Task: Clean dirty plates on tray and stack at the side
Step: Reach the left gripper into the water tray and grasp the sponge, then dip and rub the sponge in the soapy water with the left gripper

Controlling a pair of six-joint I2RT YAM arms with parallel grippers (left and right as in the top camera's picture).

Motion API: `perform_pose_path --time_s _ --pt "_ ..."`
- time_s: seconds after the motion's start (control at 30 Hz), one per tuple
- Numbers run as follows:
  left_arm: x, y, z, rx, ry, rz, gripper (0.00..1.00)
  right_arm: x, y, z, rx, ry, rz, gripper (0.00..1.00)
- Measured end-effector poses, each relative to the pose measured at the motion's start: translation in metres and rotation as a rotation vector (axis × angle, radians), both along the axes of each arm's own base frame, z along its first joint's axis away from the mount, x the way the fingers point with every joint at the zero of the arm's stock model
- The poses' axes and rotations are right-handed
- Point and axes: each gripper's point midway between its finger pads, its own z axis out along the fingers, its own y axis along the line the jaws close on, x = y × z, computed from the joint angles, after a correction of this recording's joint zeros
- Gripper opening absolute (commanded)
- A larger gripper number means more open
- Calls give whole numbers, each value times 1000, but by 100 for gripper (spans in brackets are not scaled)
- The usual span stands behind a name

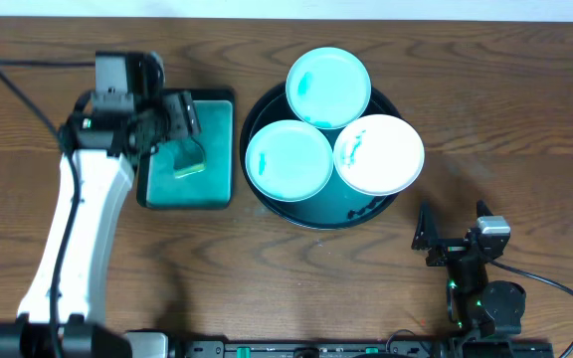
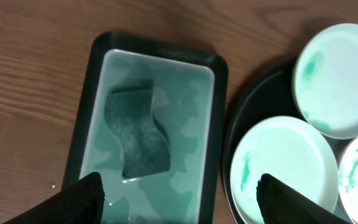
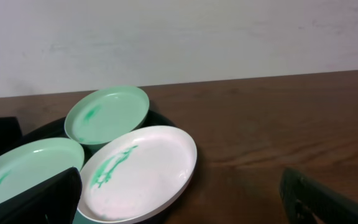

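Next, my left gripper pinches the dark green sponge from above across its narrow middle (image 1: 188, 156) (image 2: 138, 134), so the sponge's ends and bottom stay free to clean the plates.
The round black-rimmed tray (image 1: 257, 114) sits mid-table and holds three plates. A mint-green plate (image 1: 328, 88) with a teal smear is at the back, a second mint-green plate (image 1: 288, 161) at front left, a white plate (image 1: 379, 154) with a teal smear at front right. All three also show in the right wrist view: back plate (image 3: 107, 114), front-left plate (image 3: 23, 168), white plate (image 3: 138, 174). My left gripper (image 2: 179, 199) is open above a sponge (image 2: 137, 134) in the rectangular tray. My right gripper (image 3: 179, 205) is open and empty, low near the front right of the table.
A rectangular teal tray (image 1: 217, 149) with rounded corners lies left of the round tray, wet inside, with the dark green sponge (image 1: 189, 164) in it. Bare dark wood tabletop (image 1: 505, 119) spreads right of the round tray. A black cable (image 1: 28, 94) runs at the left.
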Motion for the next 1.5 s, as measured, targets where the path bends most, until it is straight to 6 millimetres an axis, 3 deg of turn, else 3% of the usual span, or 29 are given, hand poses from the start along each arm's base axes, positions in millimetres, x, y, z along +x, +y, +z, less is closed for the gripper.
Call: perform_pose_path --time_s 0.17,0.33,0.57,0.7,0.97,1.03,1.13,1.5 --pt "9 1 -42 -4 118 30 80 0 0 0 0 0 0 99" --pt "12 21 -88 2 239 261 80 0 0 0 0 0 0 99" --pt "13 31 -109 -22 279 458 79 0 0 0 0 0 0 99" --pt "12 32 -122 -8 309 452 79 0 0 0 0 0 0 99" --pt "9 31 -164 25 408 427 79 0 0 0 0 0 0 99" --pt "9 29 -178 23 434 415 74 0 0 0 0 0 0 99" --pt "10 28 -186 23 446 401 68 0 0 0 0 0 0 99" --pt "29 25 -187 21 379 338 68 0 0 0 0 0 0 99"
